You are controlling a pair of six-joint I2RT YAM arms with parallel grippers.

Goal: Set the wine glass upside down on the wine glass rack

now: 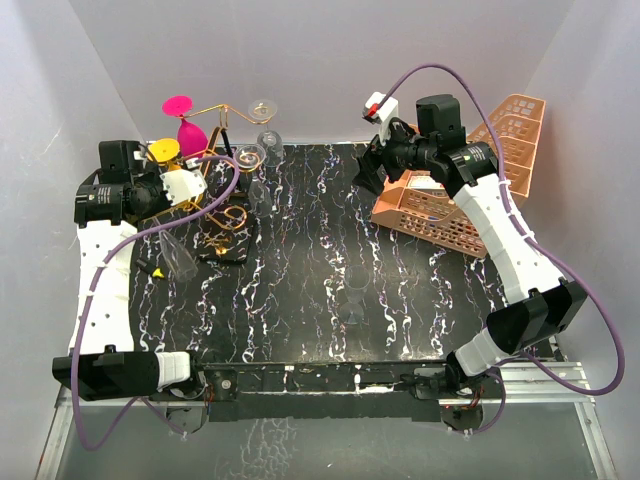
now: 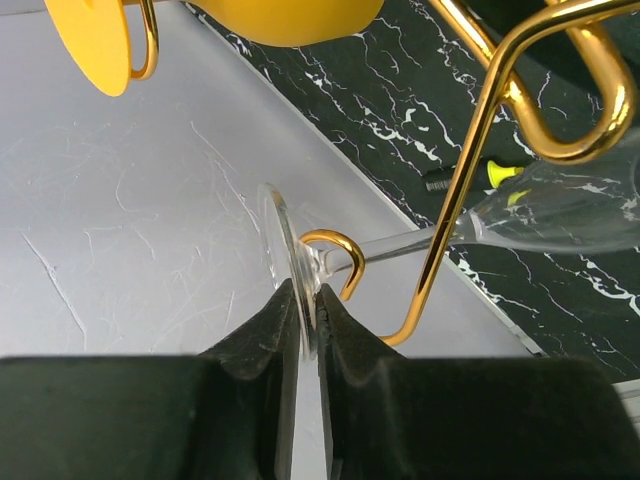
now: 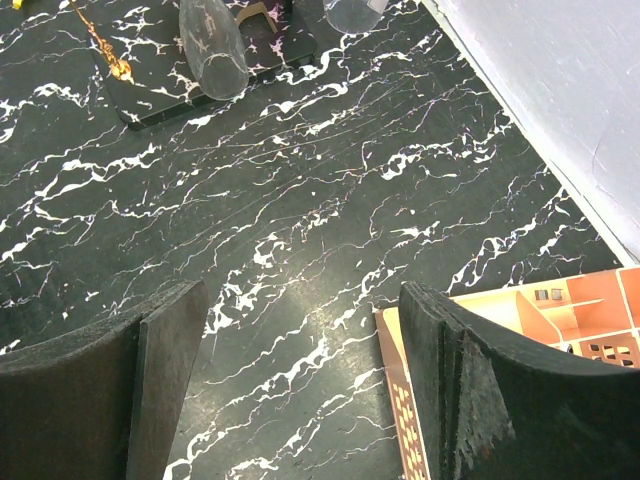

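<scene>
I should open my left gripper now: the glass's stem is inside the curled gold hook (image 2: pixel 345 262), with the glass's foot above the hook and the bowl below it.
The gold wire wine glass rack (image 1: pixel 228 205) stands on a dark base at the table's back left. My left gripper (image 2: pixel 305 295) is shut on the foot of a clear wine glass (image 2: pixel 288 250). The glass's stem (image 2: pixel 400 245) lies inside a curled gold hook (image 2: pixel 345 262), and its bowl (image 2: pixel 570 215) points away and down. In the top view the bowl (image 1: pixel 178 255) hangs left of the rack base, below my left gripper (image 1: pixel 190 190). My right gripper (image 3: pixel 300 300) is open and empty above the table, next to the orange tray.
A yellow glass (image 2: pixel 290 15) and a pink glass (image 1: pixel 185 125) hang on the rack, with clear glasses (image 1: pixel 266 125) at its back. Another clear glass (image 1: pixel 355 285) stands mid-table. The orange perforated tray rack (image 1: pixel 470 190) is at back right. A grey wall is close on the left.
</scene>
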